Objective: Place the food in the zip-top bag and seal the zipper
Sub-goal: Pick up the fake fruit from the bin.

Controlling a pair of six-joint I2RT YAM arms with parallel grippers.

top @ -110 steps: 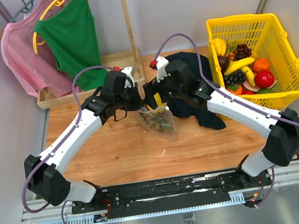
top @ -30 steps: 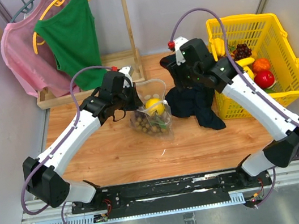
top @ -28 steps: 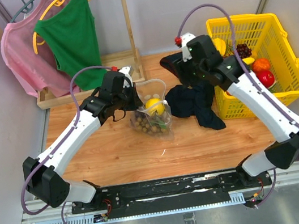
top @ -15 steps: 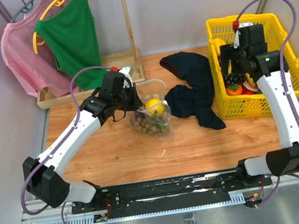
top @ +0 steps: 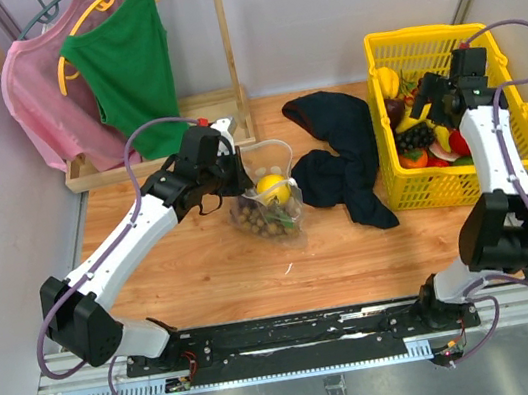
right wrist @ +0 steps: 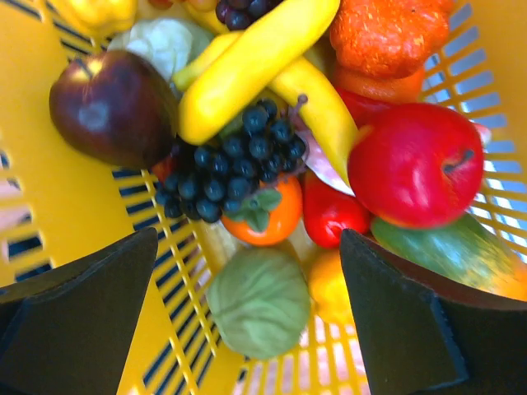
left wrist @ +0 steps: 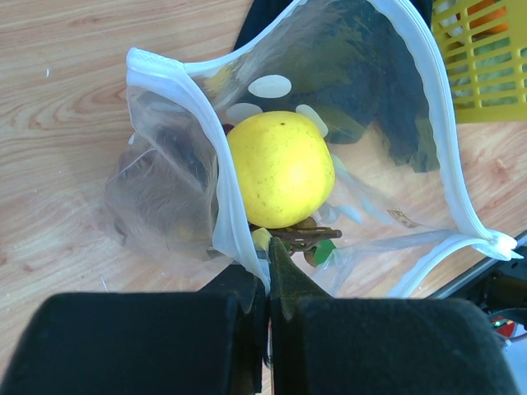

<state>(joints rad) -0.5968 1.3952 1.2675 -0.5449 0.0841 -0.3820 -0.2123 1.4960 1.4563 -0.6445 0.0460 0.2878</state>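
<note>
My right gripper grabs the top banana across its middle [top: 416, 116] [right wrist: 258, 67] next, so an end of the banana stays free to enter the zip-top bag's opening.
The clear zip-top bag [top: 272, 206] lies on the wooden table with its mouth held wide. Inside it are a yellow lemon [left wrist: 280, 169] and a tan longan cluster [top: 262, 221]. My left gripper [left wrist: 268, 265] is shut on the near lip of the bag, pinching the white zipper strip [left wrist: 202, 136]. My right gripper [right wrist: 249, 239] hangs open and holds nothing. It is over the yellow basket [top: 521, 154], above a banana [right wrist: 255, 58], dark grapes [right wrist: 226, 169] and a red apple [right wrist: 416, 164].
A dark navy cloth [top: 342, 166] lies between the bag and the basket. A wooden rack at the back left holds a green top [top: 126, 68] and a pink one [top: 33, 99]. The basket also holds a dark apple [right wrist: 115, 107] and a green ball-shaped fruit [right wrist: 259, 300].
My right arm has swung from beside the bag, across the navy cloth, to over the basket, and its jaws are still wide open. The lemon now sits in the bag. My left gripper has kept its hold.
</note>
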